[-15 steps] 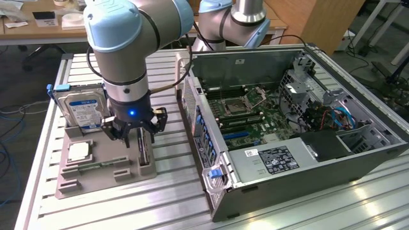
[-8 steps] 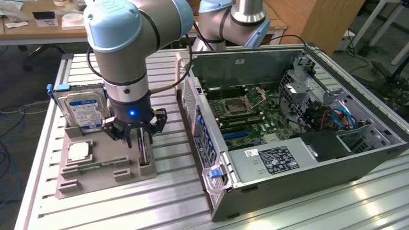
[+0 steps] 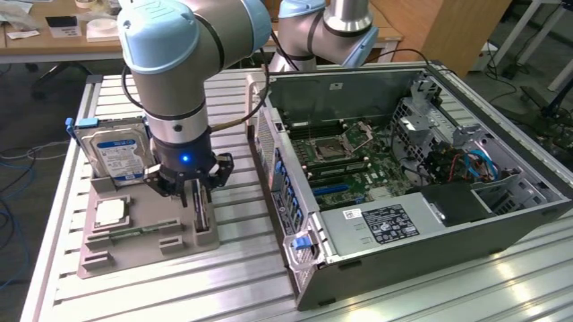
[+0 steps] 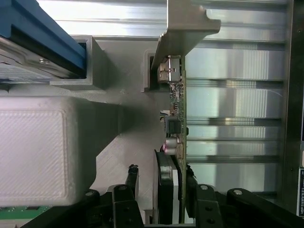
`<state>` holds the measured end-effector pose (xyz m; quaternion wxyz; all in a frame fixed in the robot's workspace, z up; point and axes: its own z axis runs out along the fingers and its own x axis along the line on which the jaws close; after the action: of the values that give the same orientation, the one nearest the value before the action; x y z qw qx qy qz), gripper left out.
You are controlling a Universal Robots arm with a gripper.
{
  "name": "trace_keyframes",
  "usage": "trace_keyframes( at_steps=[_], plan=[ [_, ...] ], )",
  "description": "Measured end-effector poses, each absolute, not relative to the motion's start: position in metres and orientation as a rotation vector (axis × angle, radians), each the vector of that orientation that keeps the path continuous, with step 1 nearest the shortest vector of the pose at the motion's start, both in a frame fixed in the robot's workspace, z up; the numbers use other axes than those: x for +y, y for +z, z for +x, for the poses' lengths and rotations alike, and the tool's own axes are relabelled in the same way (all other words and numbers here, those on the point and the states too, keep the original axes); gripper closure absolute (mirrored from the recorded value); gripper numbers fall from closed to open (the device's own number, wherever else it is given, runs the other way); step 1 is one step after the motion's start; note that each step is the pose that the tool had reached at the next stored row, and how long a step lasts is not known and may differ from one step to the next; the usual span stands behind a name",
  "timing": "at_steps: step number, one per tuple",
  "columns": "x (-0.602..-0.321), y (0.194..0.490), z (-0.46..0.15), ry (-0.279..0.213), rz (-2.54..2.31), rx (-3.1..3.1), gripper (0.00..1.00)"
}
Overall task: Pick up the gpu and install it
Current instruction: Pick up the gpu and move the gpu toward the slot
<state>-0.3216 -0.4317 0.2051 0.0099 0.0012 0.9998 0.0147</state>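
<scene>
Next, my gripper will pick up the GPU by its black fan section point(image 4: 167, 192). This leaves the GPU's silvery end bracket point(image 4: 183, 29) free for installing.
The gpu point(image 3: 203, 209) stands on edge in a slot of the grey holder tray point(image 3: 134, 258) at the exterior view's left. My gripper point(image 3: 198, 194) has come down over its top edge. In the wrist view the gpu point(image 4: 176, 109) appears edge-on, with its silvery end bracket point(image 4: 186, 23) at the far end and the black fan near the fingers. My gripper point(image 4: 161, 175) straddles the card. One finger point(image 4: 132, 176) stands a clear gap away from the fan side, while the other finger point(image 4: 190, 176) is close against the card's back. The gripper is open.
The tray also carries a silver hard drive point(image 3: 112, 151) with a blue-white label, a square processor point(image 3: 109, 212) and a green memory stick point(image 3: 134, 233). An open computer case point(image 3: 501, 221) lies at the exterior view's right, its motherboard point(image 3: 358, 171) exposed. A second arm point(image 3: 327, 27) stands behind.
</scene>
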Motion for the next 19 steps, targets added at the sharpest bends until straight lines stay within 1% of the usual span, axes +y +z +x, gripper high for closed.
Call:
trace_keyframes(
  at_steps=[11, 12, 13, 14, 15, 19],
  plan=[
    [-0.4281, 0.2051, -0.3214, 0.041, 0.004, 3.121, 0.52],
    [-0.4281, 0.2052, -0.3214, 0.041, 0.004, 3.121, 0.54],
    [-0.4281, 0.2052, -0.3214, 0.041, 0.004, 3.121, 0.60],
    [-0.4281, 0.2051, -0.3213, 0.041, 0.004, 3.121, 0.60],
    [-0.4281, 0.2051, -0.3211, 0.041, 0.004, 3.121, 0.67],
    [-0.4281, 0.2052, -0.3199, 0.041, 0.004, 3.121, 0.67]
  ],
)
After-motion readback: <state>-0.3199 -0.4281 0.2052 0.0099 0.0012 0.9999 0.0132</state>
